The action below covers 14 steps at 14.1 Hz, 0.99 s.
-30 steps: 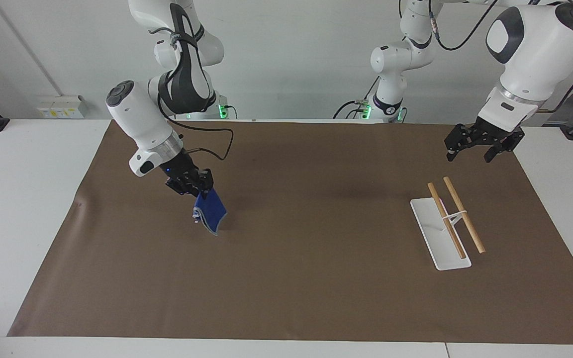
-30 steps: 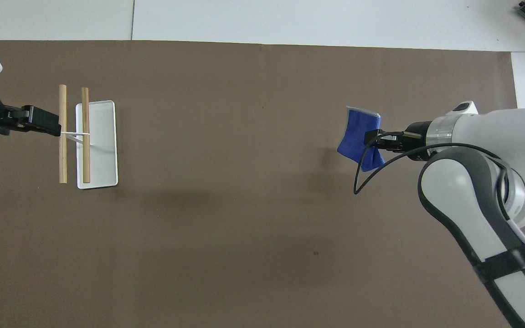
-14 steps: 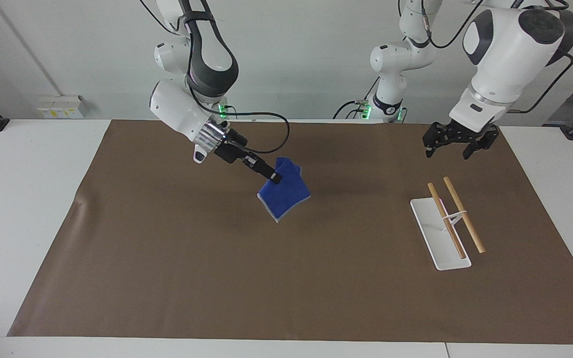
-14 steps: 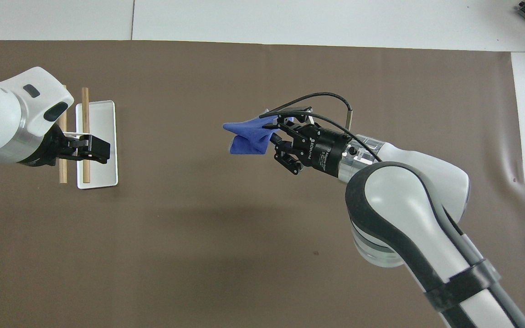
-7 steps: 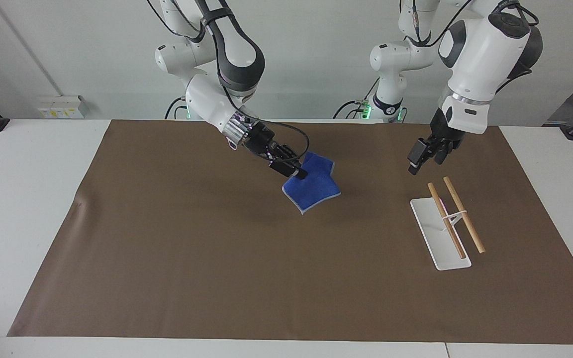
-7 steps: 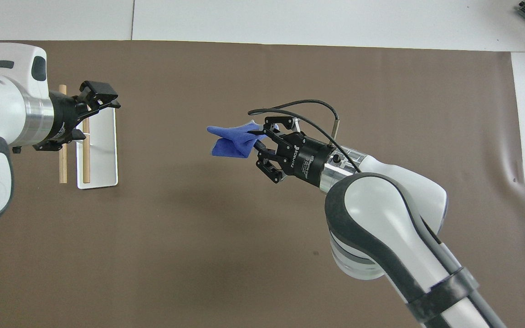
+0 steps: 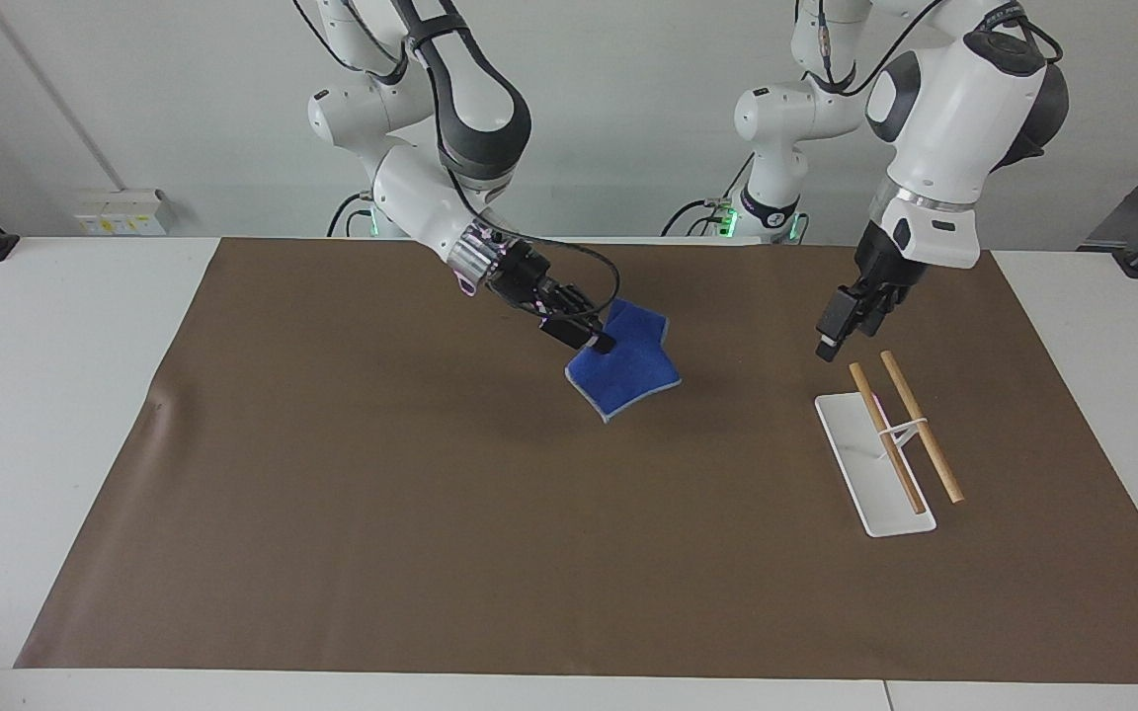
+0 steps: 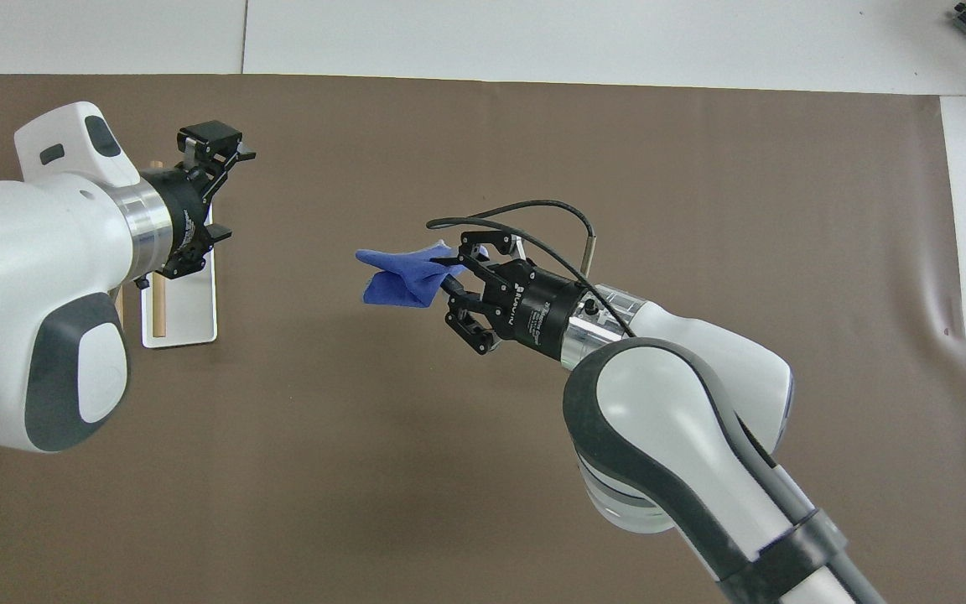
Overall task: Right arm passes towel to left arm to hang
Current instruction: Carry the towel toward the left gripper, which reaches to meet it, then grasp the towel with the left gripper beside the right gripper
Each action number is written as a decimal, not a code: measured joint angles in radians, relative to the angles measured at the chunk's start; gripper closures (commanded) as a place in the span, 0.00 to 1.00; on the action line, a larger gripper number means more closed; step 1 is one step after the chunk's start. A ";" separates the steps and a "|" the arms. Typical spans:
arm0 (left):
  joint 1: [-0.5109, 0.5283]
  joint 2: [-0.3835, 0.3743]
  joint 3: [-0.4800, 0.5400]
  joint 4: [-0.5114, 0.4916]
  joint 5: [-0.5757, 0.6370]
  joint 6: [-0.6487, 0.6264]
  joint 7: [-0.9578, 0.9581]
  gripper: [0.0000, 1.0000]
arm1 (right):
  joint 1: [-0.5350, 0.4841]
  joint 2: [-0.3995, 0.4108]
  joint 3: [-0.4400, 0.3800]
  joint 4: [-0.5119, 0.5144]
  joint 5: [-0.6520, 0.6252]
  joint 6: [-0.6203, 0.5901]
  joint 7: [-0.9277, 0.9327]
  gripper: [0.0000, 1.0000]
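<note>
The soft towel point(image 8: 407, 278) hangs slack from my right gripper, so my left gripper should grab it next by the free corner that sticks out.
The blue towel point(image 7: 628, 371) point(image 8: 399, 278) hangs in the air over the middle of the brown mat. My right gripper point(image 7: 601, 345) point(image 8: 449, 270) is shut on its upper edge, reaching toward the left arm's end of the table. My left gripper point(image 7: 829, 341) point(image 8: 230, 191) is open and holds nothing. It hovers over the end of the hanging rack point(image 7: 875, 484) point(image 8: 189, 315) farther from the robots and points toward the towel. A clear gap separates it from the towel.
The rack is a white tray base with two wooden rods point(image 7: 920, 427) on a thin stand, toward the left arm's end. The brown mat point(image 7: 431, 553) covers most of the white table. A black cable point(image 8: 525, 210) loops at the right wrist.
The right arm has carried the towel from its own end to over the middle of the mat. The left gripper has swung in over the rack and turned toward the towel.
</note>
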State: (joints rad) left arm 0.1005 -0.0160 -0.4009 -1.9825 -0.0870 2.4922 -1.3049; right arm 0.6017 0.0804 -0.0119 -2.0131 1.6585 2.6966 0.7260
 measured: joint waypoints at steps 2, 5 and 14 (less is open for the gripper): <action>0.000 0.010 -0.027 -0.038 -0.001 0.061 -0.075 0.00 | 0.000 0.000 0.002 0.002 0.065 0.000 0.005 1.00; 0.000 0.033 -0.072 -0.048 -0.002 0.105 -0.160 0.00 | 0.000 0.000 0.003 0.003 0.080 0.002 0.036 1.00; 0.000 0.035 -0.193 -0.046 -0.003 0.122 -0.358 0.21 | 0.033 0.003 0.027 0.004 0.079 0.074 -0.091 1.00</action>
State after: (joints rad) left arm 0.1003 0.0188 -0.5942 -2.0287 -0.0901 2.6143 -1.6625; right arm 0.6351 0.0836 0.0149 -2.0092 1.7379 2.7709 0.6346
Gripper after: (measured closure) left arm 0.000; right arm 0.850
